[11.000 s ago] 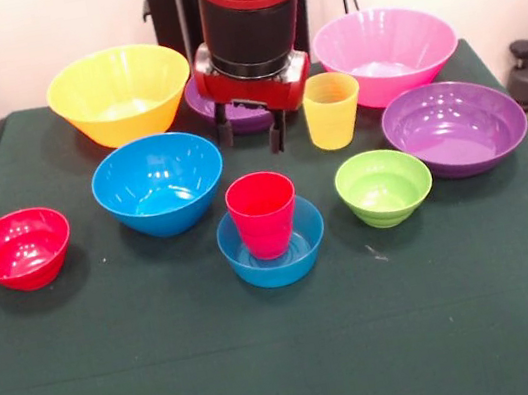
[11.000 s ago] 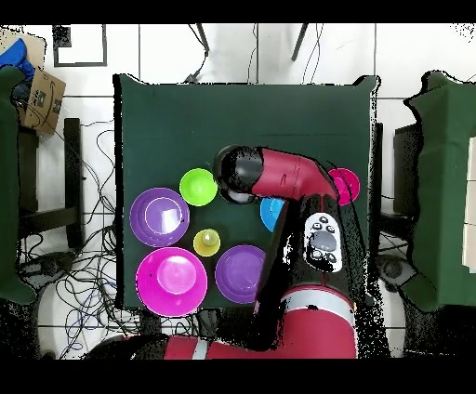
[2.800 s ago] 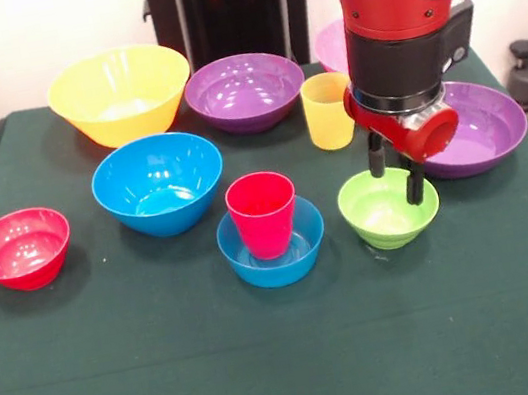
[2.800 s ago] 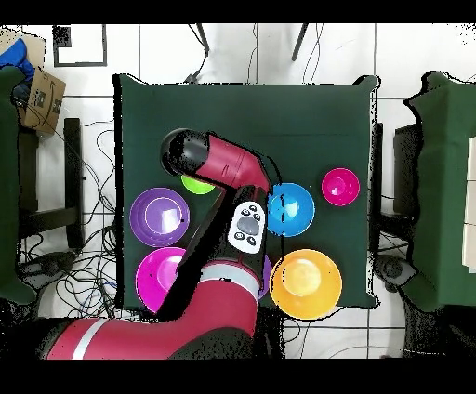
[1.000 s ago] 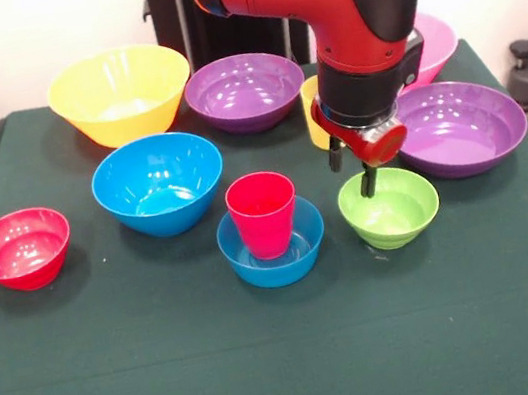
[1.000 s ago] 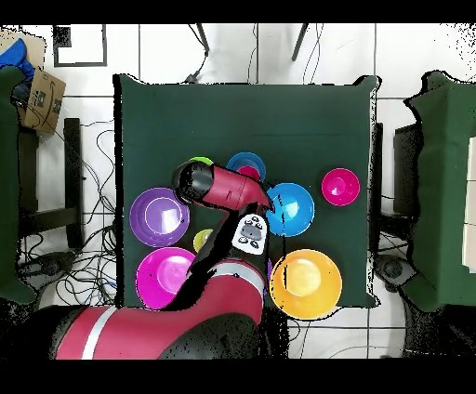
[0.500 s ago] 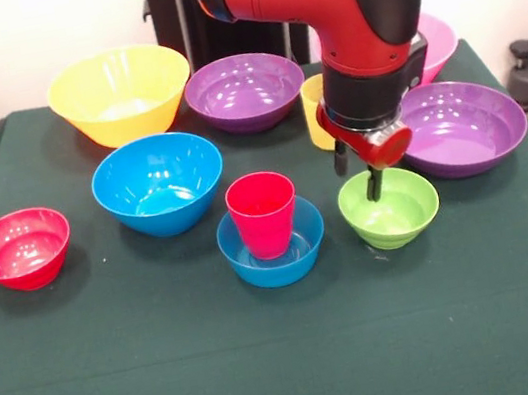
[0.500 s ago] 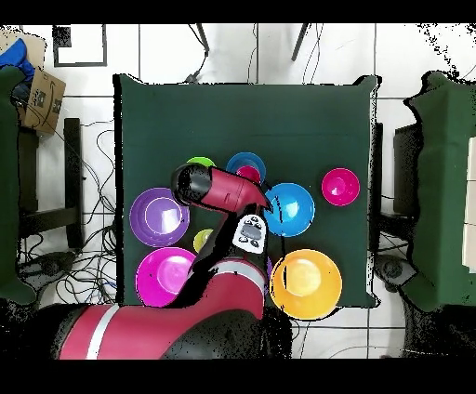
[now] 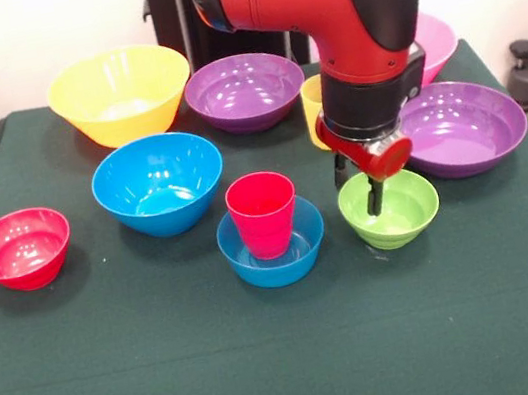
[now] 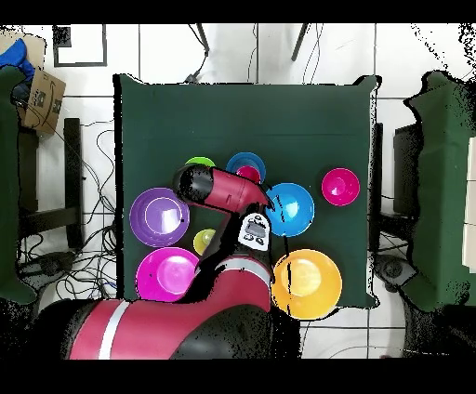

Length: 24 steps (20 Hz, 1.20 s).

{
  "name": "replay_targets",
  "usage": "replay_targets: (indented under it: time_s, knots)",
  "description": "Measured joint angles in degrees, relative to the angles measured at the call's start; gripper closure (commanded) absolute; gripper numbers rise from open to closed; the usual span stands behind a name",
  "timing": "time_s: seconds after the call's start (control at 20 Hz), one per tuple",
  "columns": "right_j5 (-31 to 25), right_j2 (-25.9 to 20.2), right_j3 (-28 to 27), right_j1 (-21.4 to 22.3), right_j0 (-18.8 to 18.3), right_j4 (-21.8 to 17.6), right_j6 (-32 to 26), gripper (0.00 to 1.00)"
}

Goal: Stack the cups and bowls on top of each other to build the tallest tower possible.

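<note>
The lime green bowl [image 9: 395,208] should go on top of the red cup [image 9: 263,213], so I should grab the bowl's rim with my gripper next.
The red cup [image 9: 263,213] stands upright in the small blue bowl [image 9: 273,254] at the table's middle. The lime green bowl [image 9: 395,208] sits just right of them. My gripper [image 9: 357,185] is open and low over that bowl's far left rim: one finger reaches inside the bowl, the other is behind the rim. The yellow cup [image 9: 311,108] stands behind the arm, partly hidden. In the overhead view the arm covers most of the lime green bowl [image 10: 199,163] and the gripper.
The large yellow bowl [image 9: 120,92], a purple bowl [image 9: 244,89] and the pink bowl [image 9: 431,33] line the far side. A second purple bowl [image 9: 457,125] sits right of the gripper. The medium blue bowl [image 9: 158,182] and the red bowl [image 9: 19,249] are at the left.
The gripper has come down over the last second, so one finger now sits deeper in the lime green bowl. Eleven seconds ago it hung behind the red cup.
</note>
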<state>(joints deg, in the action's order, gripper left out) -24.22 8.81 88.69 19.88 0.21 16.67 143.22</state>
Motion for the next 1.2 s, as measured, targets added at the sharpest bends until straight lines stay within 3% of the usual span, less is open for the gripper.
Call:
replay_targets:
  time_s: [0.95, 1.0, 1.2]
  knots:
    - [1.9, -0.6, 0.1, -1.4, -0.1, -0.7, 0.0, 0.00]
    - [1.9, -0.6, 0.1, -1.5, -0.1, -0.7, 0.0, 1.00]
    - [1.9, -0.6, 0.1, -0.3, -0.1, -0.7, 0.0, 1.00]
